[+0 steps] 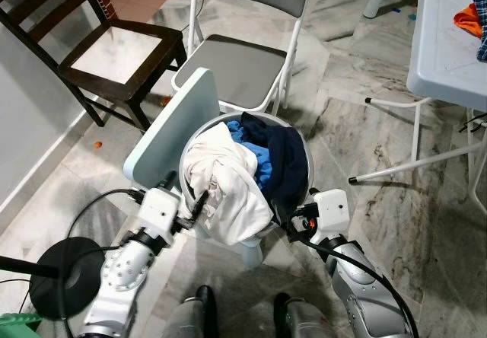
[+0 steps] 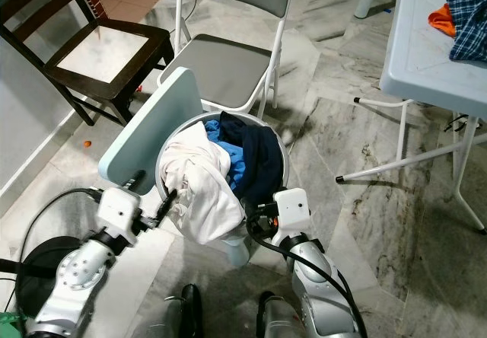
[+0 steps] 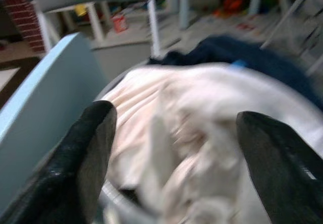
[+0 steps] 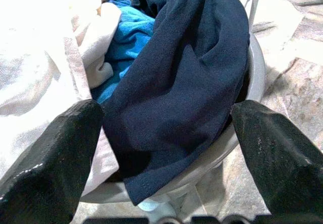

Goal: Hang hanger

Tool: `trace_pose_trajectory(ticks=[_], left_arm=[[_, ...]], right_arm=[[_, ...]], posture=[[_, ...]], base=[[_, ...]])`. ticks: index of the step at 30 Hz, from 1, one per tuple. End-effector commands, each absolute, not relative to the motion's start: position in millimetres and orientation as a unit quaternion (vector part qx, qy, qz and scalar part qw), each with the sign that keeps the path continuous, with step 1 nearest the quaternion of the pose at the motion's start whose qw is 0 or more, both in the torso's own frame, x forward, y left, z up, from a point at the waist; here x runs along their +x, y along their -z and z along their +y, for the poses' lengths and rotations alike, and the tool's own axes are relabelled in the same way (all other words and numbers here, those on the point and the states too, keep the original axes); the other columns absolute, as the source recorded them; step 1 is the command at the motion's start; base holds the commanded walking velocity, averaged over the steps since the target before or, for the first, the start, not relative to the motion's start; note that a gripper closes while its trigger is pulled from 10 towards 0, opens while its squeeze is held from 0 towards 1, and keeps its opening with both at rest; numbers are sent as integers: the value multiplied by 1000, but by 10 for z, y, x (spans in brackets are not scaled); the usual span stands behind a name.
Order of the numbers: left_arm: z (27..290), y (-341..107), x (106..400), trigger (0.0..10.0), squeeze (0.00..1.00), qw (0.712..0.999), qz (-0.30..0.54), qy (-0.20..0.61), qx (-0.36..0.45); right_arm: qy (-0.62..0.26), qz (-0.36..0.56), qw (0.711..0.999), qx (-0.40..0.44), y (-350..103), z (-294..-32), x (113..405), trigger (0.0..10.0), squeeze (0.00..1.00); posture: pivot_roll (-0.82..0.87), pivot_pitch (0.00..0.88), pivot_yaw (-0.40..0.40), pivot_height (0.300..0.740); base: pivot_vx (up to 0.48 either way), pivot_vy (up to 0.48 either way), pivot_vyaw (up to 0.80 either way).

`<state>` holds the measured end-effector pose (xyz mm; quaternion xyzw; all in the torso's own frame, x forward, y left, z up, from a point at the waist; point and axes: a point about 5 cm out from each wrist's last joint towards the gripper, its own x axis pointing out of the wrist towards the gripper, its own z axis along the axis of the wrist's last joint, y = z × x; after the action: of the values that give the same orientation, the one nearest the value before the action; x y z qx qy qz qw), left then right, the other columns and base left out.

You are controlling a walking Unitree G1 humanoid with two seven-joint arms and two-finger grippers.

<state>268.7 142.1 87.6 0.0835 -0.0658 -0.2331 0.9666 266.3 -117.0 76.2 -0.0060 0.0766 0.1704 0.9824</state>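
My left gripper grabs the white garment (image 1: 224, 182) by a raised fold (image 1: 215, 188) next, since the garment lies slack over the basket with its folds standing up.
A round grey laundry basket (image 1: 307, 172) stands on a pale blue plastic chair right in front of me, the chair's back on its left. A white garment (image 1: 224, 182) spills over the near rim, a navy one (image 1: 281, 155) drapes over the right side, and a bright blue one (image 1: 257, 157) lies between them. My left gripper (image 1: 190, 197) is open at the basket's left edge, facing the white garment (image 3: 192, 133). My right gripper (image 1: 283, 212) is open at the near right edge, its fingers (image 4: 55, 153) either side of the navy garment (image 4: 181, 77).
A grey folding chair (image 1: 240, 68) stands just behind the basket and a dark wooden chair (image 1: 114, 52) at the back left. A white plastic table (image 1: 449, 41) with clothes on it is at the right. A black round stand base (image 1: 65, 277) lies on the floor at my left.
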Motion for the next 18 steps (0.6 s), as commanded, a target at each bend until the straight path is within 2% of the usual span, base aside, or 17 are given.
trace_pose_trajectory(ticks=[1,6,7,9,13,18], left_arm=[[1388,-837,2690,10000,1000,967,-50,240,69],[1395,-676,2783,10000,1000,975,-4,219,40],[1399,-643,2793,10000,894,976,6,216,29],[1384,-574,2823,10000,0,976,34,215,-4],[1268,-578,2842,10000,0,967,50,244,-49],[1110,-562,2827,10000,0,955,60,284,-61]], right_arm=[[-175,91,980,-7,-689,-1149,2621,10000,0],[-172,90,981,-10,-695,-1168,2621,10000,0],[-171,90,981,-10,-697,-1173,2621,10000,0],[-168,90,982,-11,-695,-1188,2618,10000,0],[-167,90,982,-12,-693,-1192,2616,10000,0],[-168,90,982,-12,-696,-1177,2622,10000,0]], posture=[[-71,275,28,740],[-86,272,31,740],[-86,272,31,740],[-91,271,33,740],[-93,270,33,740],[-93,270,33,740]], base=[[0,0,0],[0,0,0],[0,0,0],[0,0,0],[0,0,0],[0,0,0]])
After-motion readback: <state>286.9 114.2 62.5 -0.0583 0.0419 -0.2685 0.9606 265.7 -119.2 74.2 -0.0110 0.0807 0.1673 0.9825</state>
